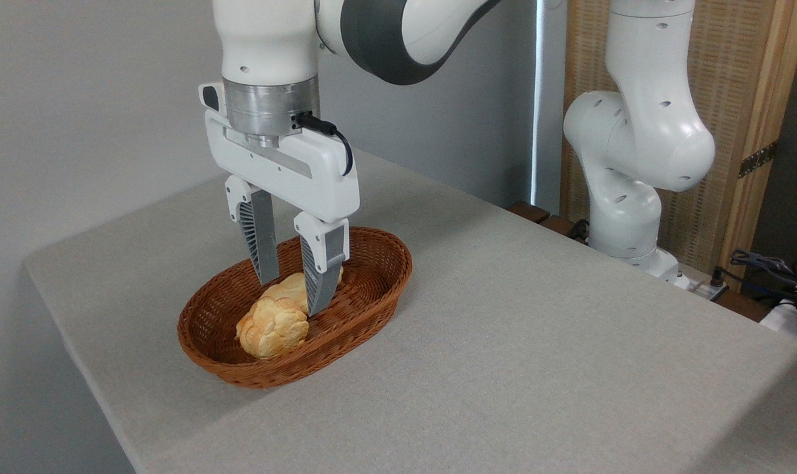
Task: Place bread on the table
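My gripper needs to put bread on the tabletop, so it should take hold of the lumpy roll by its rounded sides next.
The bread (272, 327), a round lumpy golden-brown roll, lies in the front left part of a brown oval wicker basket (372, 289) on the light-grey table (536, 342). A second, flatter golden pastry (289, 287) lies just behind it in the basket. My gripper (293, 293) points down into the basket, open, with its fingers either side of that flatter pastry. The right fingertip ends just above and behind the bread. I cannot tell whether the fingers touch either piece.
My white robot arm's base (628, 197) stands off the table's far right edge, with cables (767, 270) beside it. A grey wall runs behind the table on the left.
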`<move>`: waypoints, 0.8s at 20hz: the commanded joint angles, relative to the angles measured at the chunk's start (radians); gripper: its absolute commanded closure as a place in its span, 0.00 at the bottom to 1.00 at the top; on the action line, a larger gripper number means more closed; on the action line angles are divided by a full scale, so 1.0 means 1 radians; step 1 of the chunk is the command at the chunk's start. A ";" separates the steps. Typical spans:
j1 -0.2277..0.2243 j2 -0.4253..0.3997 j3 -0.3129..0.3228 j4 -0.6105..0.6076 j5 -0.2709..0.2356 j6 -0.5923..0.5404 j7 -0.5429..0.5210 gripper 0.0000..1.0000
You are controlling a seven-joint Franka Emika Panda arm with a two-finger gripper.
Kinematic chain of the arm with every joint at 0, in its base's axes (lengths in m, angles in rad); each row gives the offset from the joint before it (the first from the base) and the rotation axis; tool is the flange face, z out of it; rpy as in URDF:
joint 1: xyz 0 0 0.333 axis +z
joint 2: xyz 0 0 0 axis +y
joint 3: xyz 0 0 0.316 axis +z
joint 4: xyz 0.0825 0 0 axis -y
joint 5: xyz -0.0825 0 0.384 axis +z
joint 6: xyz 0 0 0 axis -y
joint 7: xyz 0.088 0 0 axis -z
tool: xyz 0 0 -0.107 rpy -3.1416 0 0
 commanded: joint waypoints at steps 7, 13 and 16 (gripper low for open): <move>-0.013 -0.001 -0.012 0.001 0.010 0.018 0.004 0.00; -0.014 0.001 -0.017 0.001 0.036 0.027 0.001 0.00; -0.014 0.001 -0.015 0.001 0.051 0.027 0.003 0.00</move>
